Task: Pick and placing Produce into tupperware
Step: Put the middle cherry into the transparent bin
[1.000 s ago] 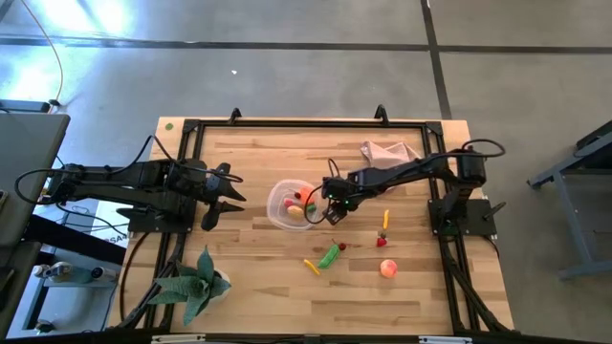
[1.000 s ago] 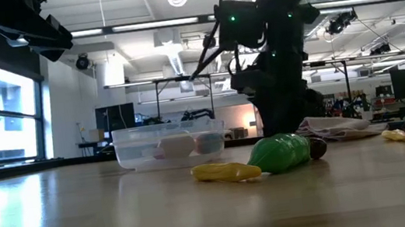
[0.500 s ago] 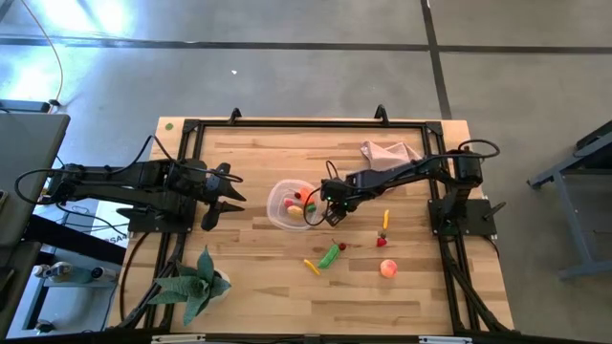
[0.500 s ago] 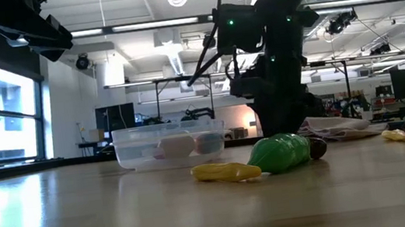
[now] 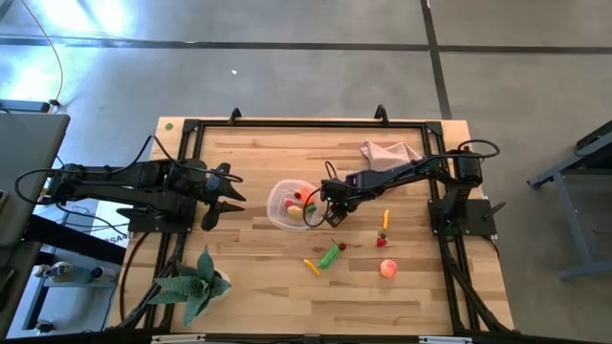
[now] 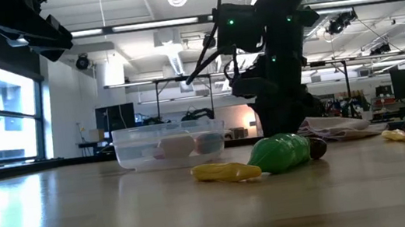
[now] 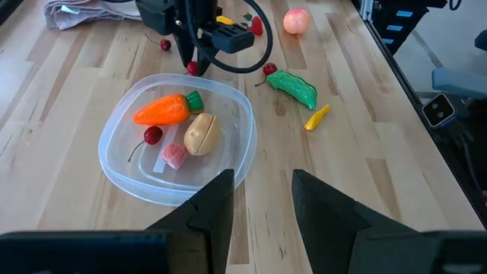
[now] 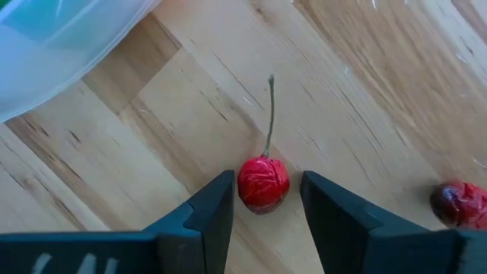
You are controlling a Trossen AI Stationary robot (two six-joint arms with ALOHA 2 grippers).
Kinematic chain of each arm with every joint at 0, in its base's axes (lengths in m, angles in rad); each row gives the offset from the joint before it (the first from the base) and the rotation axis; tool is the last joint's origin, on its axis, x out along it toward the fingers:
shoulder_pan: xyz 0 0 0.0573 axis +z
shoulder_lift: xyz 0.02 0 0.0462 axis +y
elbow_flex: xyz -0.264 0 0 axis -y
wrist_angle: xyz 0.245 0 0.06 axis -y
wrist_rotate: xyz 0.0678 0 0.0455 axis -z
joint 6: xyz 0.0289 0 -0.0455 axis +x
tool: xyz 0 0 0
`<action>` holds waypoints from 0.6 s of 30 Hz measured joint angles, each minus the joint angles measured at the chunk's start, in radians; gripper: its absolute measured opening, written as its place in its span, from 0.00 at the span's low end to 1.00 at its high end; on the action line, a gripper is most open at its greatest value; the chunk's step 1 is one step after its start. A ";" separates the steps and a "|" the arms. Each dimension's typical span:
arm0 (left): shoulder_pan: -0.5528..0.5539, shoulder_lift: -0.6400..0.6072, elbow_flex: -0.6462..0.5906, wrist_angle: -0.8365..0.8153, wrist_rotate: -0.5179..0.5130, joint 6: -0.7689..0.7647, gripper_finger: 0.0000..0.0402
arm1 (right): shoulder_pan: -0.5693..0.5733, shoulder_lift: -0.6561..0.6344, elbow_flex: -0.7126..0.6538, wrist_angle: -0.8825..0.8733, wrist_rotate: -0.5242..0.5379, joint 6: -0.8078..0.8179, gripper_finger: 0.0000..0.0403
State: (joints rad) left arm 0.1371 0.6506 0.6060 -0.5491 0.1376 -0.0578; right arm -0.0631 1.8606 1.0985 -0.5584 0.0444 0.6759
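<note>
Both fingers of my right gripper reach level with its round body [image 8: 262, 186], so it is time to close now. Closing now would catch the red cherry.
A red cherry [image 8: 263, 184] with a thin stem lies on the wood beside the clear tupperware [image 5: 287, 204]. My right gripper [image 8: 265, 205] points down over it, open, one finger on each side of the cherry with a thin gap to each. The tupperware [image 7: 122, 171] holds an orange carrot [image 7: 161, 111], a tan lump [image 7: 201, 133], a cherry [image 7: 152, 135] and a pink piece [image 7: 175, 155]. A green pepper [image 5: 330, 255], a yellow piece [image 5: 311, 267] and a peach fruit [image 5: 388, 268] lie near the front. My left gripper [image 7: 262, 205] waits open at the table's left.
A pink cloth [image 5: 387, 151] lies at the back right and a green spiky plant [image 5: 196, 284] stands at the front left. Another red berry [image 8: 456, 204] lies close to the right gripper. A yellow piece [image 5: 385, 219] and a red berry [image 5: 382, 239] lie further right.
</note>
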 joint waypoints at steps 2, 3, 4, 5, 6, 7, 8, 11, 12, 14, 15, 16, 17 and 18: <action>0.000 0.000 0.000 0.000 0.000 0.000 0.30 | 0.000 0.000 0.000 0.001 0.001 -0.003 0.36; 0.000 0.000 0.000 0.000 0.000 0.000 0.30 | 0.000 0.000 0.000 0.001 0.002 -0.004 0.35; 0.000 0.000 0.000 0.000 0.000 0.000 0.30 | 0.000 0.000 0.000 0.001 0.004 -0.005 0.34; 0.000 0.000 0.000 0.000 0.000 0.000 0.30 | -0.001 0.000 0.000 0.002 0.005 -0.007 0.33; 0.000 0.000 0.000 0.000 0.000 0.000 0.30 | -0.001 0.001 -0.001 0.002 0.005 -0.008 0.32; 0.000 0.000 0.000 0.000 0.000 0.000 0.30 | -0.001 0.001 -0.001 0.002 0.007 -0.011 0.31; 0.000 0.000 0.000 0.000 0.000 0.000 0.30 | -0.001 0.001 -0.001 0.003 0.008 -0.012 0.29; 0.000 0.000 0.000 0.000 0.000 0.000 0.30 | -0.002 0.001 -0.001 0.005 0.009 -0.014 0.26; 0.000 0.000 0.000 0.000 0.000 0.000 0.30 | -0.002 0.001 -0.001 0.005 0.010 -0.014 0.25; 0.000 0.000 0.000 0.000 0.000 0.000 0.30 | -0.002 0.001 -0.001 0.007 0.011 -0.014 0.22; 0.000 0.000 0.000 0.000 0.000 0.000 0.30 | -0.002 0.001 -0.001 0.008 0.011 -0.014 0.21; 0.000 0.000 0.000 0.000 0.000 0.000 0.30 | -0.002 0.001 -0.001 0.009 0.012 -0.014 0.20; 0.000 0.000 0.000 0.000 0.000 0.000 0.30 | -0.002 0.001 -0.001 0.009 0.013 -0.014 0.19; 0.000 0.000 0.000 0.000 0.000 0.000 0.30 | -0.002 0.001 -0.001 0.009 0.015 -0.015 0.18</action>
State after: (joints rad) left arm 0.1368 0.6506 0.6060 -0.5491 0.1379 -0.0578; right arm -0.0647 1.8618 1.0973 -0.5490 0.0597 0.6611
